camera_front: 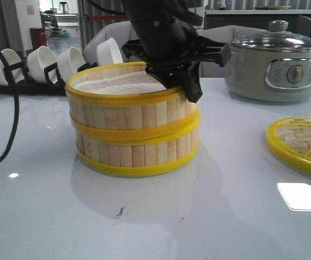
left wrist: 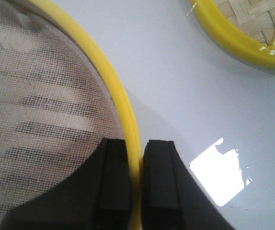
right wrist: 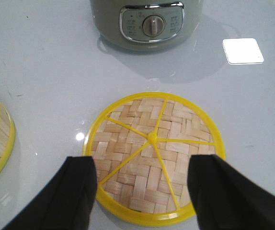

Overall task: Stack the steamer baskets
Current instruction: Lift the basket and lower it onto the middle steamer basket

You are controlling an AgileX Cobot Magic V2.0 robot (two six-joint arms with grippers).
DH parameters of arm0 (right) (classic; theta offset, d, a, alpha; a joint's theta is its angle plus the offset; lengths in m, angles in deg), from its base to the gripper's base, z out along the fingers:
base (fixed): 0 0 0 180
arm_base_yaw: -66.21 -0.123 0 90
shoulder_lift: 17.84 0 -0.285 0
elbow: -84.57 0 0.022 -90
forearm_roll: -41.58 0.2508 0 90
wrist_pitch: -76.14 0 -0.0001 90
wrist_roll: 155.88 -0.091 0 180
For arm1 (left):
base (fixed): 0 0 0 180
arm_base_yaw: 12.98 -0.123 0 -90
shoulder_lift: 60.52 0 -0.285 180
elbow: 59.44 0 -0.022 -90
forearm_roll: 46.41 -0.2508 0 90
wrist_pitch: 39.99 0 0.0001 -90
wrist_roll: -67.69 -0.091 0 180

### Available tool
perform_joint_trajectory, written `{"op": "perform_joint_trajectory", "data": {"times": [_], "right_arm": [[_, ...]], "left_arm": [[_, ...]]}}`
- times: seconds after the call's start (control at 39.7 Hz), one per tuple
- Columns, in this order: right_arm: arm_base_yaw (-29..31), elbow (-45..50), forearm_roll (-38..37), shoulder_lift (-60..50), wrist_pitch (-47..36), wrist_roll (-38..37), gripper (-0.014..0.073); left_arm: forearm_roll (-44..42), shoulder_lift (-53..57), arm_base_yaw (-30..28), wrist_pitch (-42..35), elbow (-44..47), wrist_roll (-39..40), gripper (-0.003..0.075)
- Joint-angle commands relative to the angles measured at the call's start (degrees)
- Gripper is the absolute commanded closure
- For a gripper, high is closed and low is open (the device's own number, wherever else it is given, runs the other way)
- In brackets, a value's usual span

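The left gripper will open now, because the upper basket's lower rim sits on the lower basket in the front view.
Two steamer baskets stand stacked at the table's middle: the upper basket (camera_front: 128, 105) sits on the lower basket (camera_front: 136, 153). My left gripper (camera_front: 185, 81) comes down on the upper one's right side. In the left wrist view it (left wrist: 138, 182) is shut on the yellow top rim (left wrist: 123, 100), one finger over the whitish mesh liner (left wrist: 37, 96), the other outside the wall. My right gripper (right wrist: 142, 167) is open and holds nothing; it hovers over the flat woven lid (right wrist: 154, 153). It does not show in the front view.
The woven lid (camera_front: 302, 143) lies at the right of the table. A grey electric pot (camera_front: 277, 65) with a glass lid stands at the back right. A black rack of white bowls (camera_front: 36, 65) is at the back left. A black cable (camera_front: 6, 103) hangs at left.
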Motion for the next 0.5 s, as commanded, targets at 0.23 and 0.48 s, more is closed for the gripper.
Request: {"op": "perform_joint_trajectory", "data": {"times": [0.23, 0.48], "right_arm": [[0.2, -2.1, 0.0, -0.4, -4.2, 0.3, 0.0075], [0.2, -2.1, 0.0, -0.4, -4.2, 0.3, 0.0075]], "left_arm": [[1.6, 3.0, 0.9, -4.4, -1.8, -0.5, 0.0633], [-0.6, 3.0, 0.9, -4.5, -1.8, -0.5, 0.058]]}}
